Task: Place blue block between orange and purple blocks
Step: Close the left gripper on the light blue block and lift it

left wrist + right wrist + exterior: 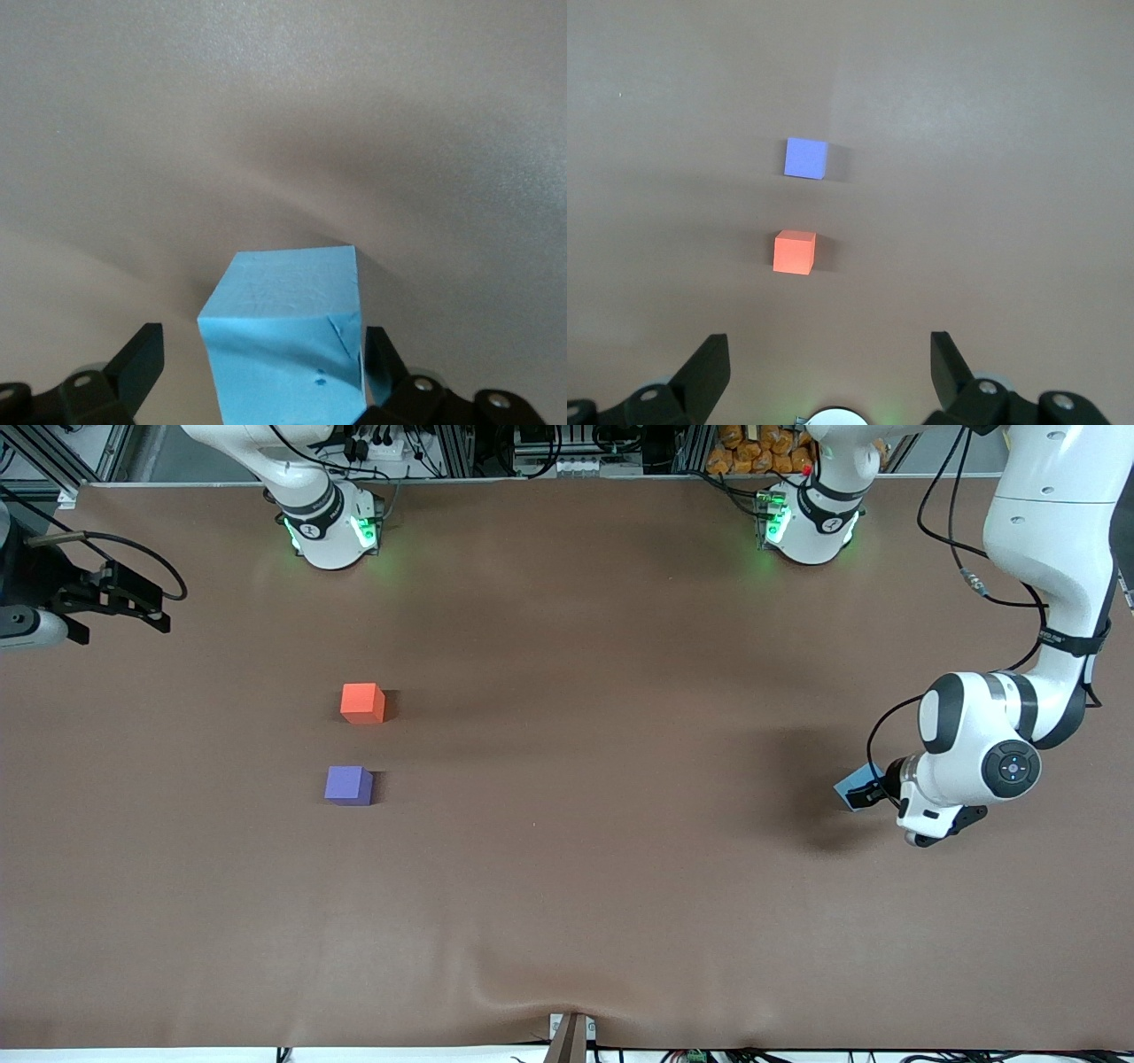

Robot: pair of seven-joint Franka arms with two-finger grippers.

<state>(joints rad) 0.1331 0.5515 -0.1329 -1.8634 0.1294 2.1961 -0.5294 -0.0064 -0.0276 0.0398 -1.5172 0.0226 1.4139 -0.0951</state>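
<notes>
The fingers of my left gripper are on either side of the blue block, so it is now time to close on the block.
The blue block (855, 787) sits near the left arm's end of the table, between the fingers of my left gripper (866, 792). In the left wrist view the block (283, 341) fills the gap in my left gripper (261, 365), which is open. One finger (383, 359) is against the block and the other (140, 365) stands apart from it. The orange block (362, 702) and the purple block (348, 785) lie toward the right arm's end, the purple one nearer the front camera, with a gap between them. My right gripper (124, 613) waits open and empty, high at that end.
The table is covered by a brown cloth (567, 868). The right wrist view shows the orange block (795, 252) and the purple block (806, 158) below my right gripper (828, 365). The arms' bases (332, 527) stand along the table's edge farthest from the front camera.
</notes>
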